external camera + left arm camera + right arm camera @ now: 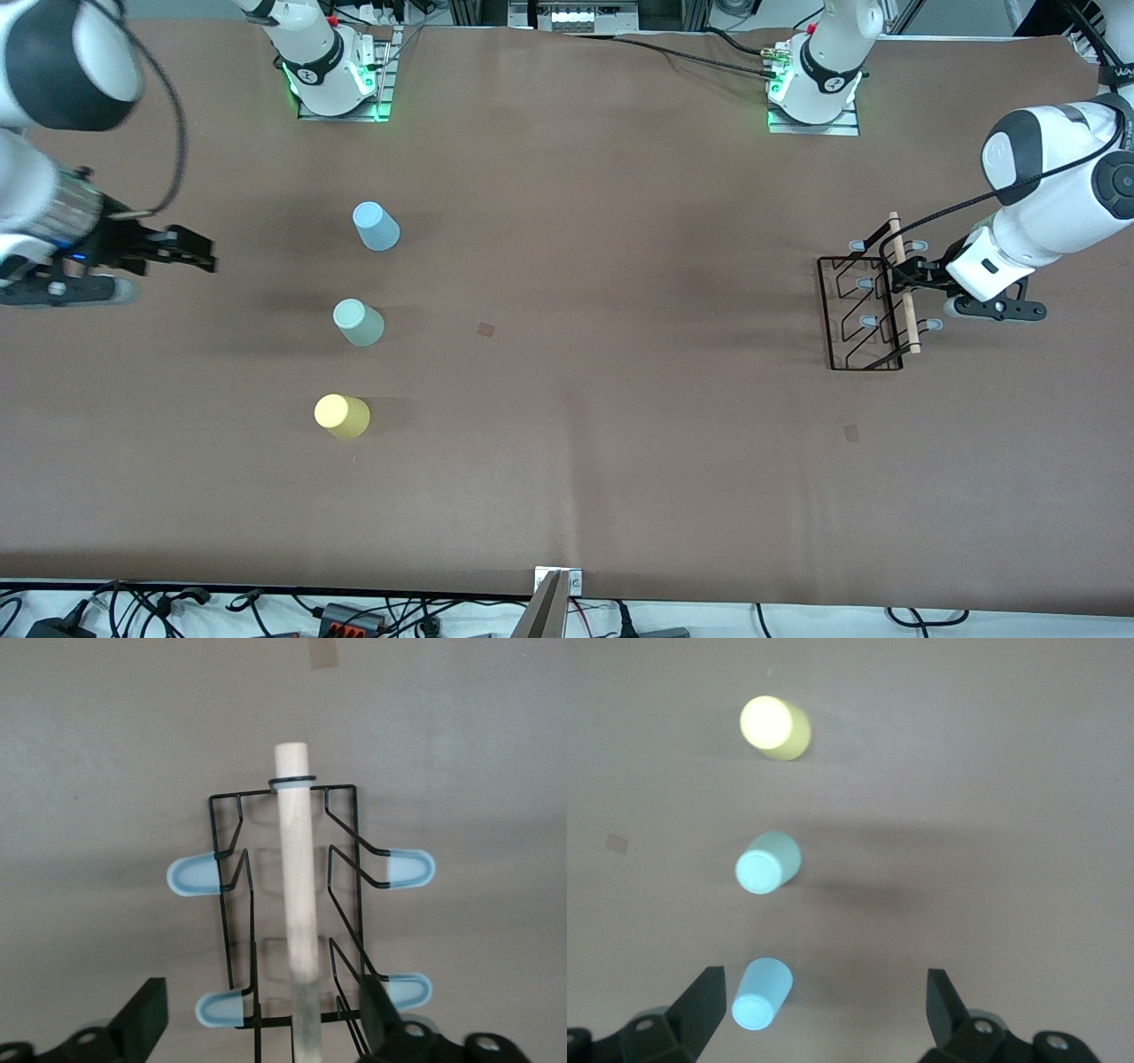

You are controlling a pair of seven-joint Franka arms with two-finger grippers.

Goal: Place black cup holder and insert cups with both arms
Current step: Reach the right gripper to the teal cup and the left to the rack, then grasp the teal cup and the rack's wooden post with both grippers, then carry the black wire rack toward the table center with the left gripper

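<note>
My right gripper should next grab the mint-green cup by its closed bottom end [350,314], so the cup can go into the black cup holder [866,321].
The black cup holder [866,321] stands on the table at the left arm's end, its wooden rod [905,297] along the top. My left gripper [908,276] is low over it and open. In the left wrist view the rod [294,868] runs between the two fingers of that gripper [264,1014], with gaps on both sides. Three cups stand upside down toward the right arm's end: light blue [376,226], mint-green [358,322] and yellow [342,416], the yellow one nearest the front camera. My right gripper [190,248] hangs open and empty beside them, with the light blue cup [762,994] close to one finger.
The brown table cover carries two small tape marks [485,329] [851,432]. The arm bases [332,71] [815,84] stand at the table's farthest edge from the front camera. Cables lie below the front edge. Wide bare table lies between cups and holder.
</note>
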